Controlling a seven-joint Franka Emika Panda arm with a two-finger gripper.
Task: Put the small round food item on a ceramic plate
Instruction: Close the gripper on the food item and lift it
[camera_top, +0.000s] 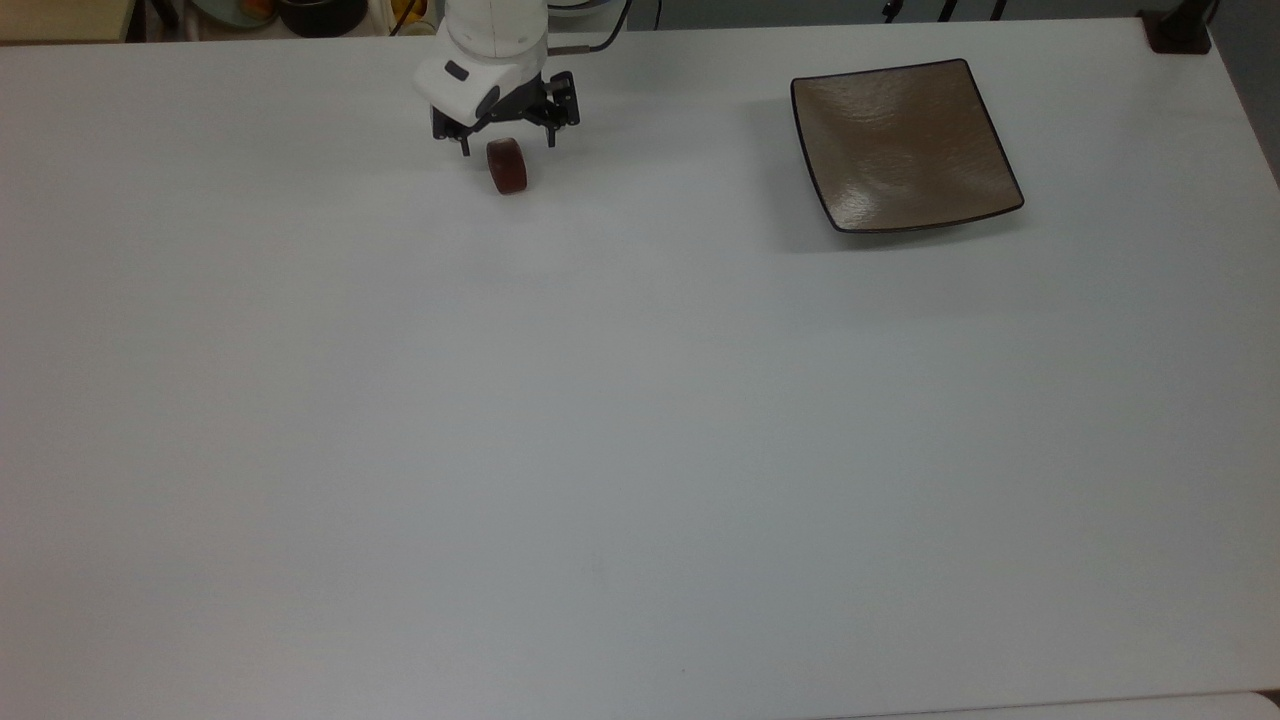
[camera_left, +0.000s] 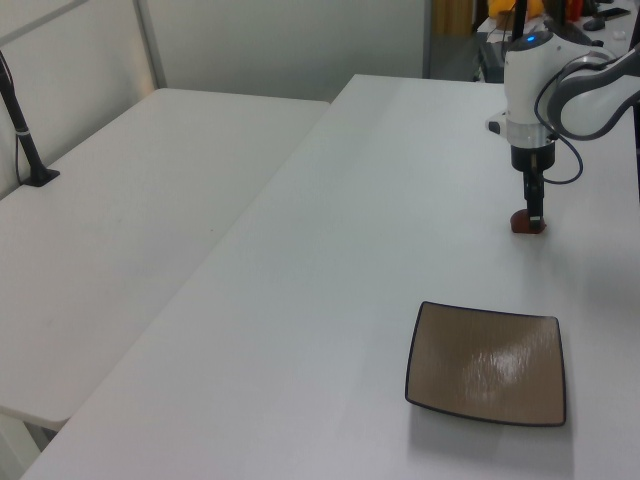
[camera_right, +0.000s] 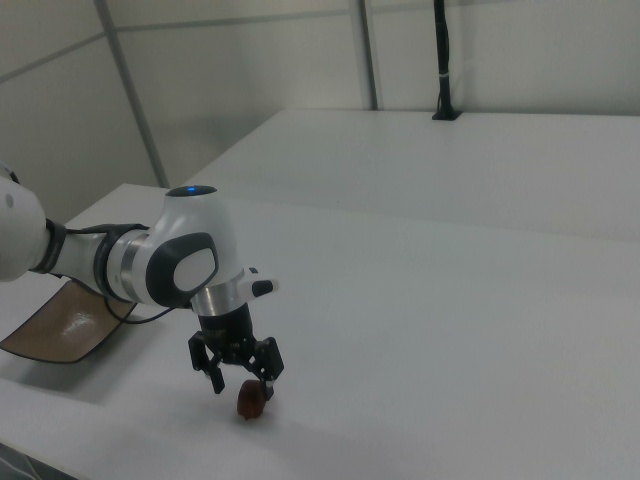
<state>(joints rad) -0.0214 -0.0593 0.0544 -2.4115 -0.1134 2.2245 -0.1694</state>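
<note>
I should put the small round food item on the ceramic plate (camera_left: 487, 363), so my gripper should next grab the item by its flat sides.
The small round food item (camera_top: 508, 170) is a dark reddish-brown stubby chunk lying on the white table (camera_top: 600, 420) near its far edge in the top view. My gripper (camera_top: 507, 146) is open and hangs low over it, with one finger on each side of the chunk. In the left view the gripper (camera_left: 535, 216) points straight down at the food item (camera_left: 523, 226). The right view shows the spread gripper (camera_right: 243, 387) just above the food item (camera_right: 251, 402). The ceramic plate (camera_top: 905, 145), square and glossy tan-brown with a dark rim, lies bare at the top view's upper right, also seen as plate (camera_left: 487, 363) and plate (camera_right: 60, 325).
A black clamp base (camera_top: 1178, 30) stands at the table's corner at the top view's upper right. Bowls and clutter (camera_top: 300, 12) lie beyond the far edge. A second white table (camera_left: 130, 200) with a black post (camera_left: 22, 130) adjoins at the left view's left.
</note>
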